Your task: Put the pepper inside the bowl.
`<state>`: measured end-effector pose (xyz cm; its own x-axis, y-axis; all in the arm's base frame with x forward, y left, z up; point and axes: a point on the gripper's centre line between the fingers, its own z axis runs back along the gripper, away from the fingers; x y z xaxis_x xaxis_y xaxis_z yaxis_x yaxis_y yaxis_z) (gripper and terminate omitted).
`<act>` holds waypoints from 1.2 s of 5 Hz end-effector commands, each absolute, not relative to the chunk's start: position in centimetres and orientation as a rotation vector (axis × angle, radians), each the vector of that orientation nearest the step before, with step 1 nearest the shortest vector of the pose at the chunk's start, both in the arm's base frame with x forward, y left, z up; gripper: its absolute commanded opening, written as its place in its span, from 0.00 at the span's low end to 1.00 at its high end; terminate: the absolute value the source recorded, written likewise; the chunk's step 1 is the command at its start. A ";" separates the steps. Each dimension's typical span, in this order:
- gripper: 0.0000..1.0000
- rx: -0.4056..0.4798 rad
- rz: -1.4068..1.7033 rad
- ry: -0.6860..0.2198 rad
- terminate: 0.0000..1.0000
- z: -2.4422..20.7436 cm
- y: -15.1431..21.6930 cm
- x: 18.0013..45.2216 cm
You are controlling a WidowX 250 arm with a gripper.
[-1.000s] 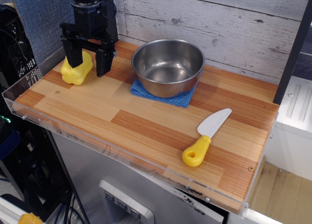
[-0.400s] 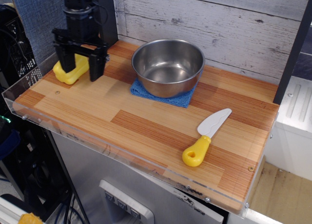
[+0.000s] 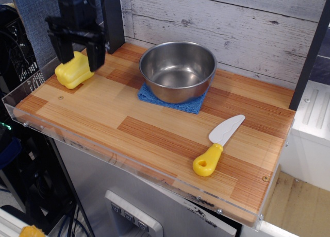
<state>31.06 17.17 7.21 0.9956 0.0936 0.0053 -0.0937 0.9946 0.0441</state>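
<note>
The yellow pepper needs to go into the bowl, so my gripper should next grab the pepper around its plump body (image 3: 73, 73).
The yellow pepper (image 3: 72, 74) lies on its side at the far left of the wooden board, near the back. My black gripper (image 3: 81, 65) hangs over it with its two fingers spread wide, one on each side of the pepper's top. I cannot tell whether either finger touches it. The steel bowl (image 3: 178, 95) stands empty at the back middle of the board, to the right of the gripper.
A blue cloth (image 3: 193, 106) lies under the bowl. A white toy knife with a yellow handle (image 3: 216, 144) lies at the front right. A clear plastic rim (image 3: 31, 90) edges the board's left and front. A plank wall (image 3: 232, 26) stands behind.
My gripper has moved left and a little up and back, still open. The pepper has shifted slightly left and now shows more fully below the fingers.
</note>
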 end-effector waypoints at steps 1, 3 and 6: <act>1.00 0.067 0.100 -0.087 0.00 9.9 19.8 30.5; 1.00 0.064 0.102 -0.034 0.00 8.5 23.2 30.8; 1.00 0.055 0.051 -0.002 0.00 7.1 21.4 31.8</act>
<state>31.87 20.91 5.09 0.9973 0.0545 -0.0485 -0.0535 0.9983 0.0217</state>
